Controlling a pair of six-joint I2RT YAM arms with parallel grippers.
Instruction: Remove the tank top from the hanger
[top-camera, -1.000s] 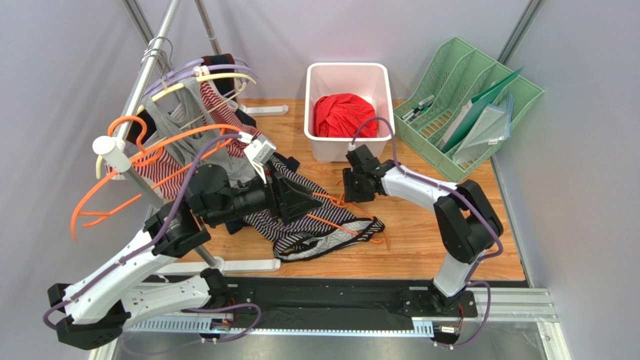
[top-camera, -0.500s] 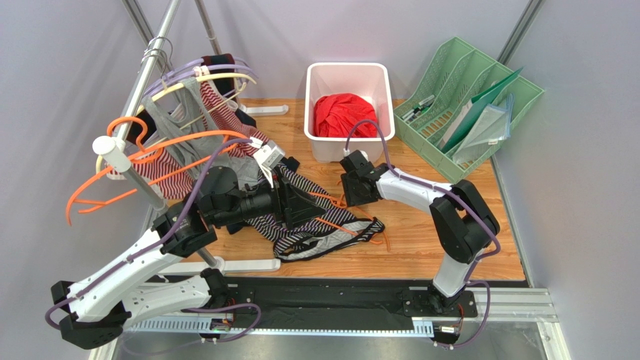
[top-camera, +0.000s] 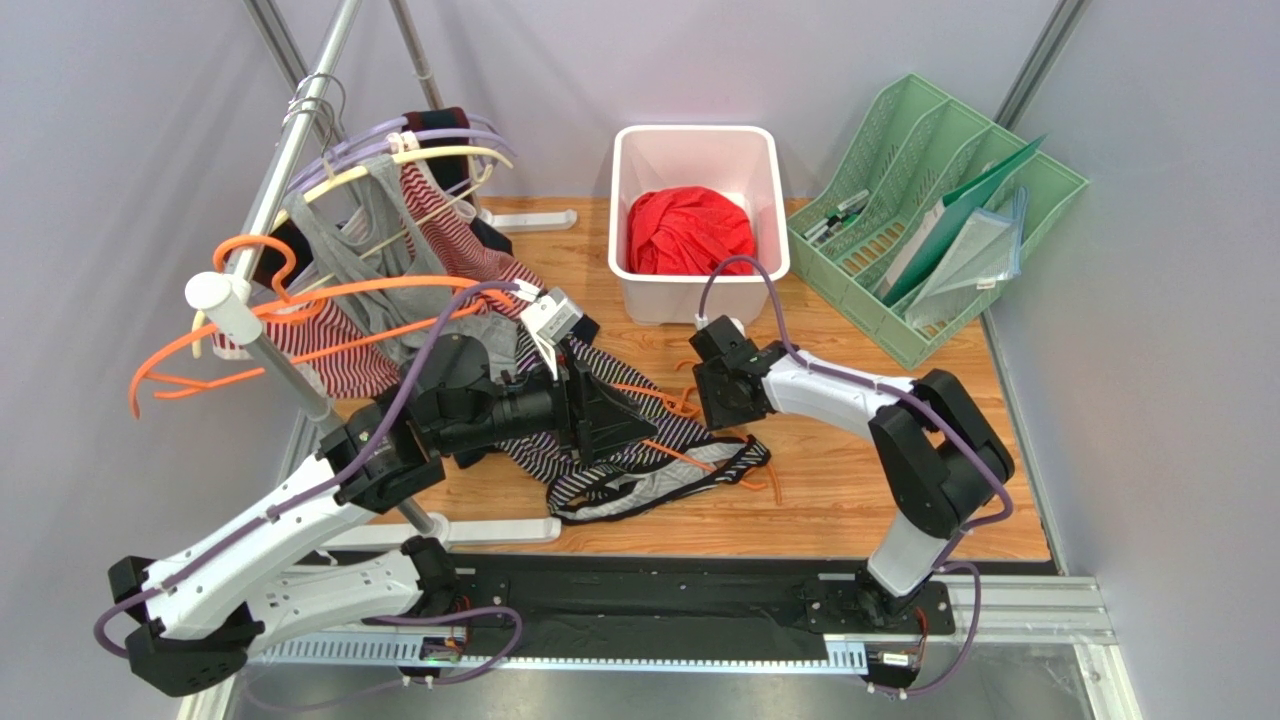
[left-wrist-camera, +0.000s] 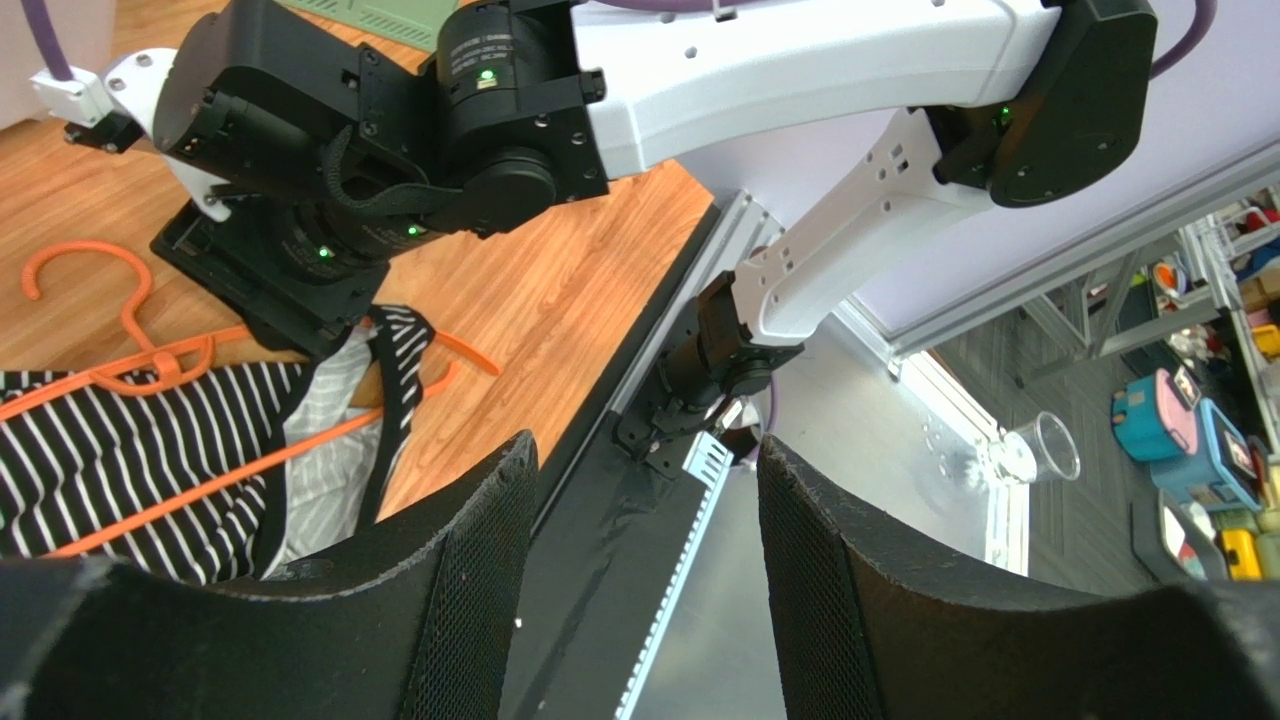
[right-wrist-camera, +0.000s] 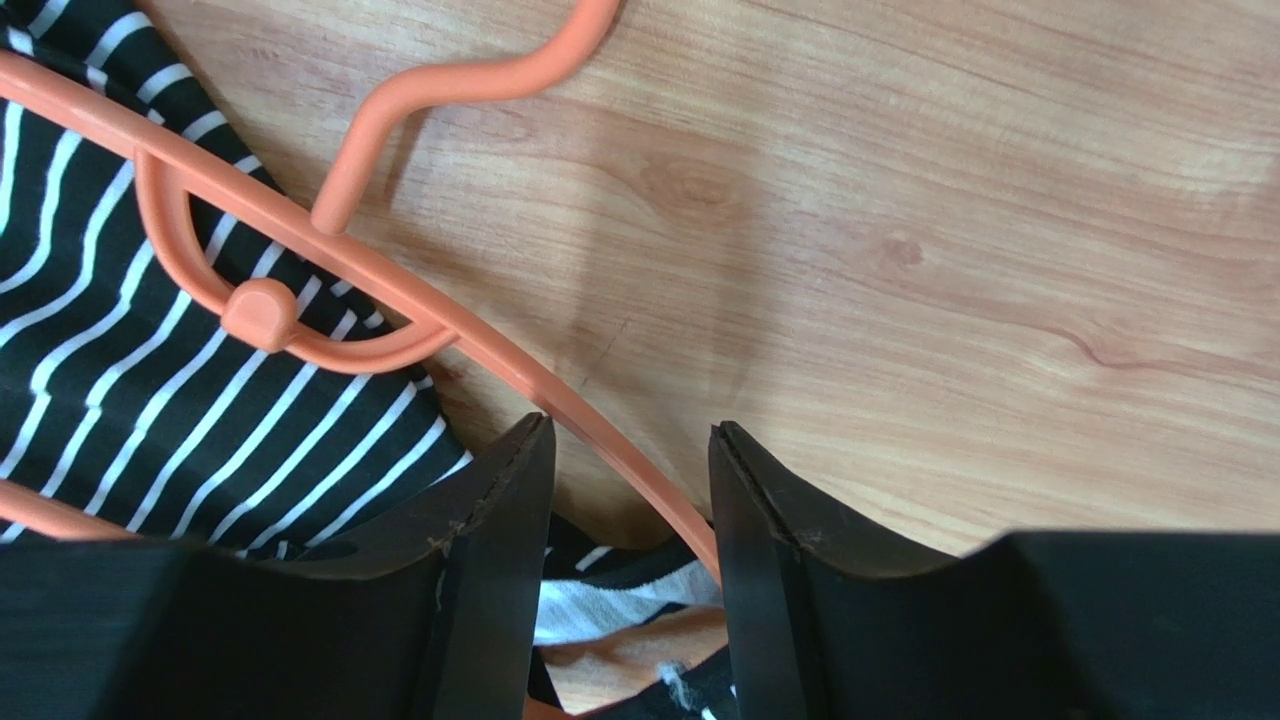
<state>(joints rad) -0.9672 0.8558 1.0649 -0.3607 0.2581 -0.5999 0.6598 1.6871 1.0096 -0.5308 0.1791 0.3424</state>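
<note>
My fingers reach the orange arm's (right-wrist-camera: 631, 468) depth on both sides, over the striped cloth (right-wrist-camera: 166, 405), so it is time for my right gripper to close on the hanger.
The black-and-white striped tank top (top-camera: 639, 458) lies crumpled on the wooden table with an orange hanger (top-camera: 679, 402) still inside it. My left gripper (top-camera: 619, 417) hovers over the garment's left part, open and empty. In the left wrist view (left-wrist-camera: 643, 465) it looks past the tank top (left-wrist-camera: 135, 465) and hanger (left-wrist-camera: 90, 323). My right gripper (top-camera: 718, 399) is low at the hanger's hook. In the right wrist view the gripper (right-wrist-camera: 631, 450) is open, and the hanger's orange arm (right-wrist-camera: 601, 428) runs between the fingers, beside the striped cloth (right-wrist-camera: 166, 405).
A white bin (top-camera: 631, 150) holding red cloth stands at the back centre. A green file rack (top-camera: 932, 210) is at the back right. A clothes rack (top-camera: 278, 353) on the left carries several hangers and garments, including an empty orange hanger (top-camera: 286, 300).
My left arm has reached further right over the tank top. The right gripper has shifted slightly right and nearer. The orange hanger on the rack has swung a little.
</note>
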